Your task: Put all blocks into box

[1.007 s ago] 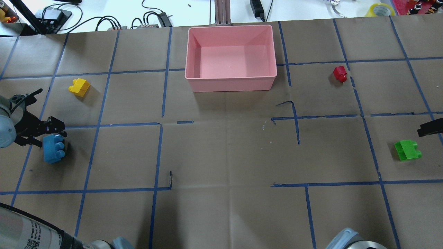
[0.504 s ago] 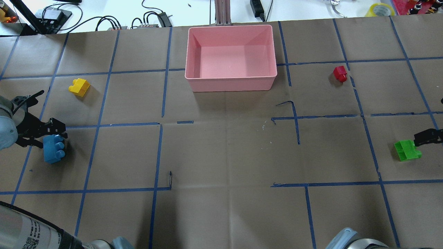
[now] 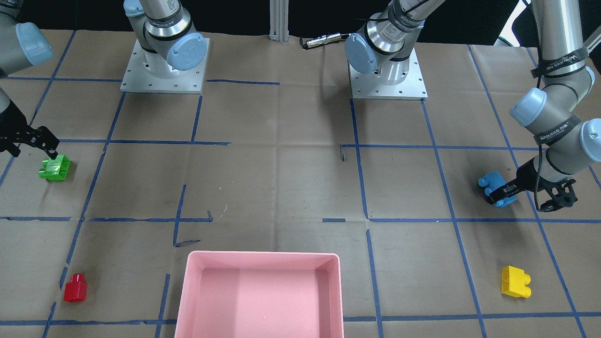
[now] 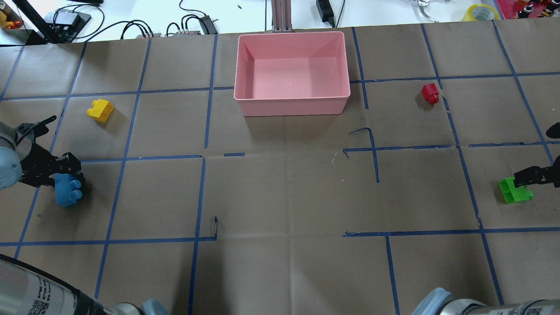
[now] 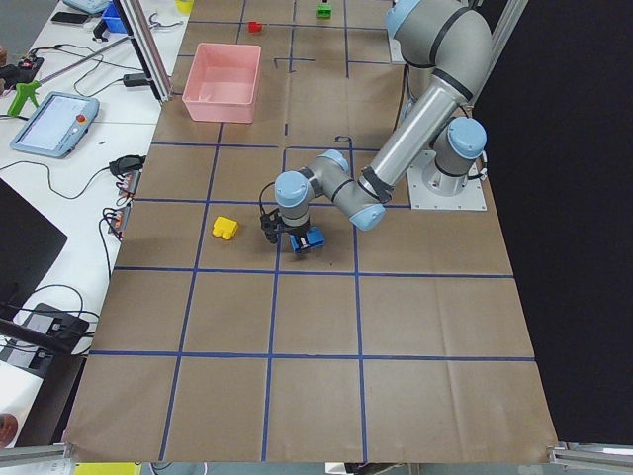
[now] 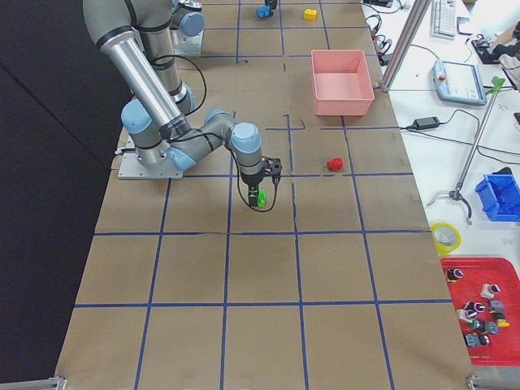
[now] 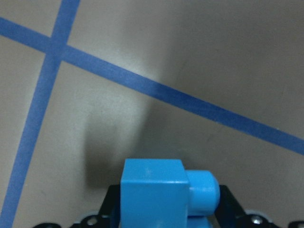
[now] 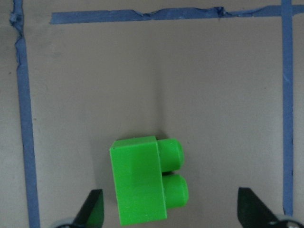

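The green brick needs to go into the pink box (image 3: 263,301), so my right gripper should grab it by its studs and flat bottom (image 3: 55,168) next.
The light-blue brick (image 4: 66,191) lies at the table's left; my left gripper (image 4: 65,175) is shut on its end, and the left wrist view shows the brick (image 7: 154,190) pinched between both fingers. The green brick (image 4: 515,192) lies at the right. My right gripper (image 4: 531,176) hovers open over it, and the right wrist view shows the brick (image 8: 145,183) between the spread fingers (image 8: 95,209), nearer the left one. The yellow brick (image 4: 100,110) and the red brick (image 4: 430,93) lie alone. The pink box (image 4: 292,105) stands empty at the far middle.
Blue tape lines grid the brown paper table cover (image 4: 284,197). Cables and gear lie beyond the far edge (image 4: 188,24). Both arm bases (image 3: 162,70) stand on the robot's side of the table. A post (image 4: 280,15) stands behind the box.
My right gripper came in from the right edge and down over the green brick. My left gripper shifted slightly lower onto the blue brick. No brick has moved.
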Robot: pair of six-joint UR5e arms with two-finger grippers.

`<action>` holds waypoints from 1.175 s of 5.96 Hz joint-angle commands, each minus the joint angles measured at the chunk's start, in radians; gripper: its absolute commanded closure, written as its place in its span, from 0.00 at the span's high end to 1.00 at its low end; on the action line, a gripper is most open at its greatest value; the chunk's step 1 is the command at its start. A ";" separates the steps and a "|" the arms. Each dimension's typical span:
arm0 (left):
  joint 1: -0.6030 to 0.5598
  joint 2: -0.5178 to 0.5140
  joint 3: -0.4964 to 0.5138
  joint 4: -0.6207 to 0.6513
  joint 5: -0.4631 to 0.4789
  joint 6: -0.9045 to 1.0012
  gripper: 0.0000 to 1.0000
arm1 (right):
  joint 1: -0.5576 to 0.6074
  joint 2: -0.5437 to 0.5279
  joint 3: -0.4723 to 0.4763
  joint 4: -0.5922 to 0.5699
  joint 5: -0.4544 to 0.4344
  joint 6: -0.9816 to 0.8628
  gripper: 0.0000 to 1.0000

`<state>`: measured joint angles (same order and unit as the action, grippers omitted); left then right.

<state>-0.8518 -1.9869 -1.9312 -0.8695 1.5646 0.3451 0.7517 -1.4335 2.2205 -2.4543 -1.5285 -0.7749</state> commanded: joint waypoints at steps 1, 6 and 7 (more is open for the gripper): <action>-0.001 0.003 0.000 -0.026 -0.003 0.000 0.48 | 0.000 0.054 0.019 -0.055 0.002 -0.001 0.98; -0.134 0.131 0.319 -0.395 -0.008 -0.046 0.24 | 0.009 0.070 0.045 -0.089 0.016 -0.006 0.96; -0.198 0.123 0.415 -0.436 -0.011 -0.046 0.24 | 0.009 0.073 0.045 -0.092 0.016 -0.006 0.96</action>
<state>-0.9898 -1.8622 -1.6163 -1.2457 1.5570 0.3049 0.7607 -1.3655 2.2655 -2.5434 -1.5134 -0.7798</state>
